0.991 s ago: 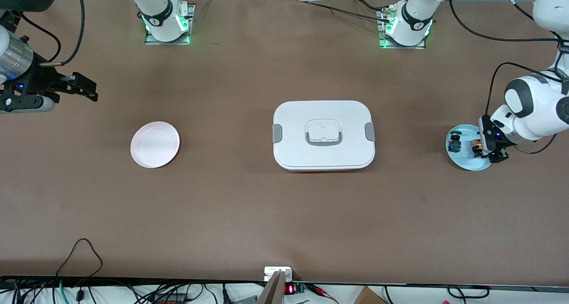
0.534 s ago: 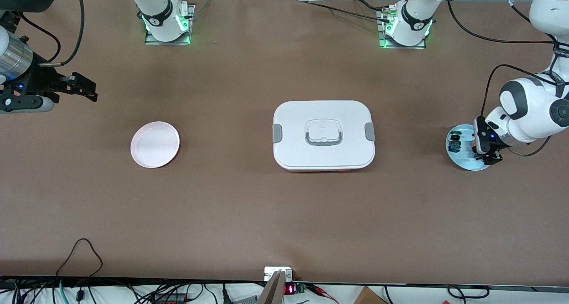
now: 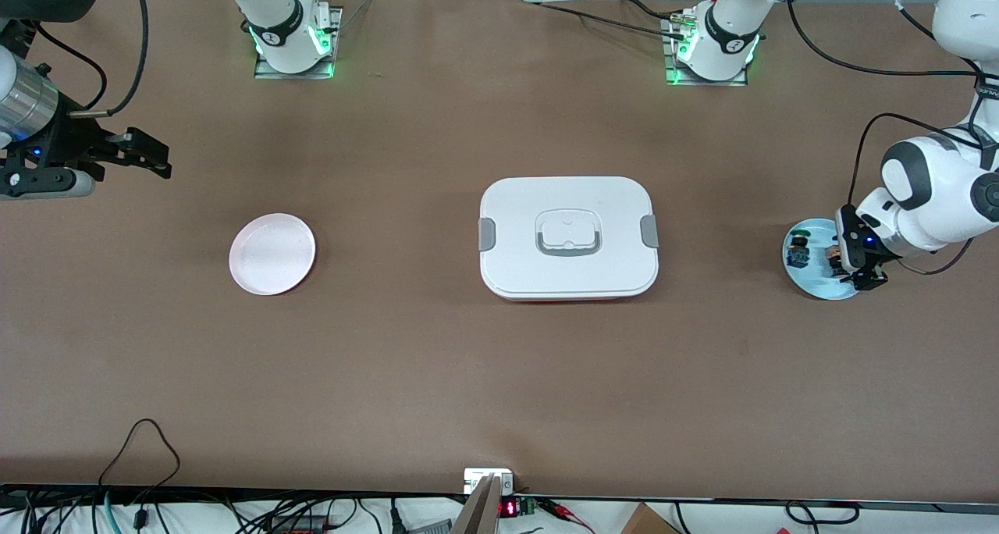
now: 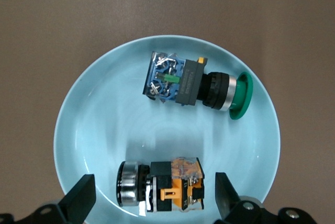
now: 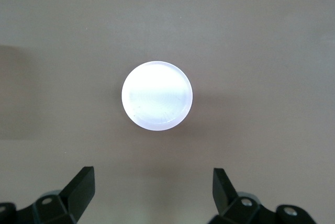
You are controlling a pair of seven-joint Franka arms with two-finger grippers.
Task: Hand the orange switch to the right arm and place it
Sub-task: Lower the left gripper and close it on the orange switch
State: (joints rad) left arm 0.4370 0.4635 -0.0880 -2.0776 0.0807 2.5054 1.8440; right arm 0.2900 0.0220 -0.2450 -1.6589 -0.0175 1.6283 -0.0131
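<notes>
My left gripper grabs the orange switch by its silver-ringed head (image 4: 129, 183) and orange block end (image 4: 194, 185) next, to pass it to the right arm.
The orange switch (image 4: 167, 185) lies on its side on a light blue plate (image 4: 68, 130), black body, silver ring, orange parts. My left gripper (image 4: 155, 195) hangs open just over it, one finger off each end of the switch, not touching. From the front, the left gripper (image 3: 851, 267) covers most of the orange switch (image 3: 833, 254) on the blue plate (image 3: 812, 286). The right arm waits with its right gripper (image 3: 152, 155) open and empty above the pink plate at its own end; the wrist view confirms the right gripper (image 5: 154, 190) holds nothing.
A green-capped switch (image 4: 193, 82) with a blue body shares the blue plate, beside the orange one. A pink plate (image 3: 272, 254) lies toward the right arm's end. A closed white lunch box (image 3: 568, 237) sits mid-table. Cables run along the front edge.
The left gripper has shifted a little over the blue plate and now stands over the orange switch. The right arm has not moved.
</notes>
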